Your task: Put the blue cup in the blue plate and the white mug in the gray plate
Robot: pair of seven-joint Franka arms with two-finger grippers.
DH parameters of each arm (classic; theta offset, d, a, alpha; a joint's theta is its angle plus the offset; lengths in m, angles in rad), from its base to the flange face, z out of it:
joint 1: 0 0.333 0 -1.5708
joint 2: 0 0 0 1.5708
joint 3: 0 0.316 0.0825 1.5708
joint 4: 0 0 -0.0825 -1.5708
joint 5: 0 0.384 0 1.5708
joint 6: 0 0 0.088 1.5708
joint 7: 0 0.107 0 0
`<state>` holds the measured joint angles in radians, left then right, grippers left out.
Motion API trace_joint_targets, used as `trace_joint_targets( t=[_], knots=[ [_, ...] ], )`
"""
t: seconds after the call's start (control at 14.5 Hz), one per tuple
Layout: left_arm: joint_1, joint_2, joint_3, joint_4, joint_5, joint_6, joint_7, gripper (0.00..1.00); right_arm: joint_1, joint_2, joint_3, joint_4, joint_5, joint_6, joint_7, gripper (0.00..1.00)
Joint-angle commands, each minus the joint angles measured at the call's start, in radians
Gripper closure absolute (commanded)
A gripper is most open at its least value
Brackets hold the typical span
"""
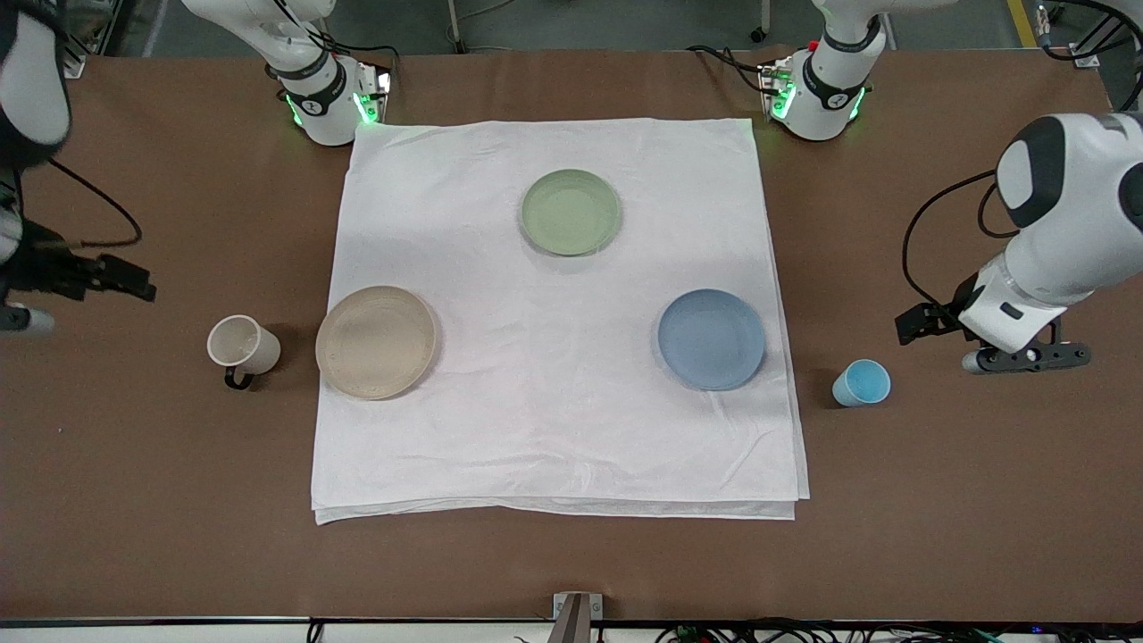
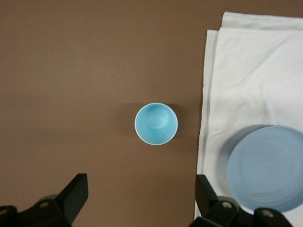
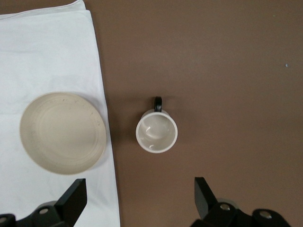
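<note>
The white mug needs to go in the gray plate (image 1: 376,342), so I should next grab the white mug (image 1: 261,349) by its black handle with my right gripper.
The blue cup (image 1: 863,382) stands upright on the brown table, just off the cloth beside the blue plate (image 1: 712,338). My left gripper (image 1: 1027,359) hovers open and empty over the table by the cup; in the left wrist view (image 2: 142,198) the cup (image 2: 156,123) and the blue plate (image 2: 267,168) show ahead of its fingers. The white mug (image 1: 242,346) stands beside the beige plate (image 1: 376,342). My right gripper (image 1: 22,314) hovers open and empty near the mug; the right wrist view (image 3: 141,198) shows the mug (image 3: 156,132) and the beige plate (image 3: 63,133).
A white cloth (image 1: 554,429) covers the middle of the table and carries all three plates. A pale green plate (image 1: 571,212) lies on it toward the robots' bases. Both cups stand on bare brown table off the cloth's two side edges.
</note>
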<state>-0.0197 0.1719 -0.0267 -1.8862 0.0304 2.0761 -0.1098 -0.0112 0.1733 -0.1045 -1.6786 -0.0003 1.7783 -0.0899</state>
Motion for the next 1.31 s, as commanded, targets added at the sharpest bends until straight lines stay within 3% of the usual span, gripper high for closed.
trace_joint_targets(
  t=[0.0,0.14,0.34,0.55,0.76,0.9,0.97,1.03,1.1,1.17,1.24],
  knots=[
    [0.016,0.044,0.002,-0.024,-0.001,0.068,0.004,0.01,-0.015,0.142,0.008,0.016,-0.004,0.117,0.013,0.00],
    [0.026,0.099,0.002,-0.027,0.000,0.116,0.005,0.03,-0.022,0.214,0.008,-0.030,0.003,0.250,0.021,0.00],
    [0.029,0.144,0.002,-0.039,0.000,0.165,0.005,0.14,-0.041,0.248,0.008,-0.169,0.069,0.448,0.048,0.00],
    [0.036,0.199,0.002,-0.037,-0.001,0.220,0.004,0.18,-0.055,0.290,0.009,-0.231,0.072,0.562,0.050,0.01],
    [0.058,0.248,0.001,-0.037,-0.001,0.278,0.004,0.26,-0.052,0.293,0.012,-0.262,0.072,0.563,0.050,0.23],
    [0.058,0.274,0.001,-0.037,-0.001,0.314,0.004,0.36,-0.050,0.295,0.013,-0.269,0.072,0.561,0.048,0.44],
    [0.058,0.285,0.001,-0.037,-0.001,0.323,0.004,0.43,-0.050,0.295,0.013,-0.271,0.072,0.560,0.048,0.52],
    [0.058,0.288,0.001,-0.037,-0.001,0.328,0.004,0.49,-0.052,0.295,0.014,-0.276,0.072,0.560,0.048,0.67],
    [0.060,0.288,0.001,-0.037,-0.001,0.326,0.004,0.55,-0.050,0.295,0.014,-0.277,0.072,0.558,0.050,0.91],
    [0.061,0.291,0.001,-0.037,-0.001,0.328,0.002,0.65,-0.050,0.295,0.014,-0.274,0.072,0.555,0.050,1.00],
    [0.061,0.294,-0.001,-0.039,-0.001,0.326,0.002,0.78,-0.049,0.293,0.014,-0.267,0.072,0.552,0.050,1.00]
  ],
)
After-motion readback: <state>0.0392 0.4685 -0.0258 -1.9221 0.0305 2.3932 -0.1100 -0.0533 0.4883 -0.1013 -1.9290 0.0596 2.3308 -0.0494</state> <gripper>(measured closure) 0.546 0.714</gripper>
